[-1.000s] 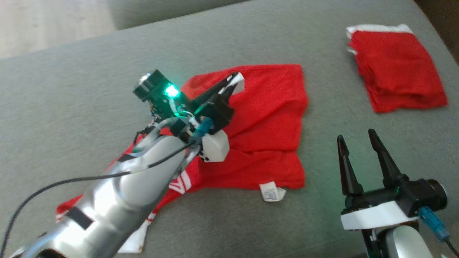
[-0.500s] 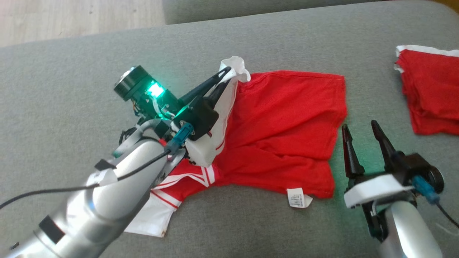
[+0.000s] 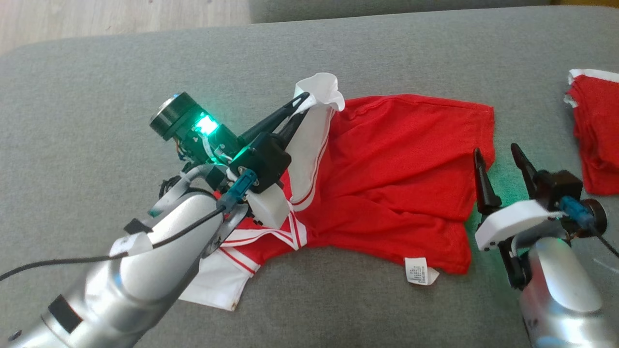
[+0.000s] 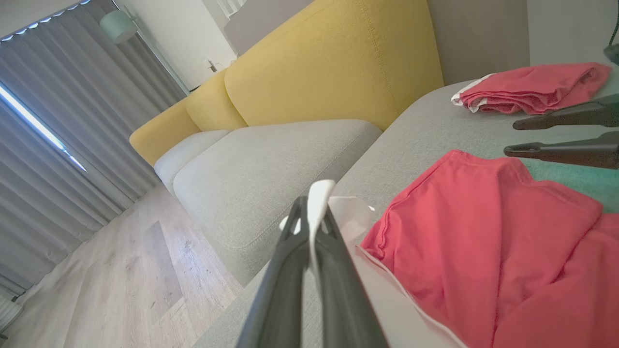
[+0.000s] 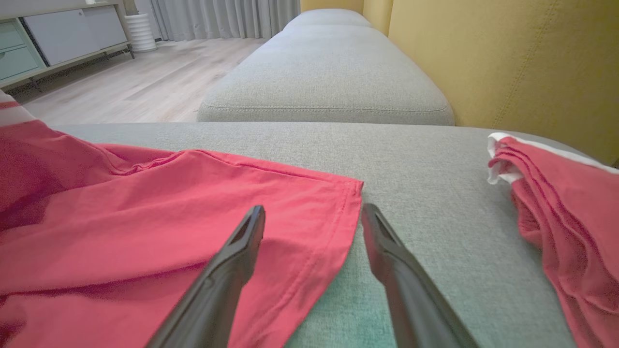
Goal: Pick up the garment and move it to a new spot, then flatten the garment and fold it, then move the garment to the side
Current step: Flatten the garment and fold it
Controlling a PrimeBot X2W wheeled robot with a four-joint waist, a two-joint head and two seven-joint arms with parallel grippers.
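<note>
I need to flatten the jersey for folding, so I should next grip the red jersey (image 3: 394, 162) by the corner of its hem (image 3: 485, 112) with my right gripper.
A red garment (image 3: 396, 174) with white trim lies spread on the grey sofa seat (image 3: 96, 106). My left gripper (image 3: 302, 99) is shut on a white edge of the garment (image 4: 319, 193), lifted a little above the seat at the garment's far left corner. In the left wrist view the white cloth (image 4: 316, 208) is pinched between the two dark fingers. My right gripper (image 3: 497, 152) stands open, hovering at the garment's right edge. In the right wrist view its open gripper (image 5: 312, 215) straddles the red hem (image 5: 346, 212), with nothing held.
A second red garment (image 3: 597, 140), folded, lies at the far right of the seat (image 5: 566, 203). A white care label (image 3: 420, 270) sticks out at the garment's near edge. Yellow backrest cushions (image 4: 329, 63) rise behind, and wooden floor (image 4: 121, 275) lies beyond the seat's far edge.
The head camera has swung left, shifting everything rightward in the picture. My left gripper has lifted the white edge higher, unfolding white striped cloth. My right gripper now sits nearer the garment's right edge.
</note>
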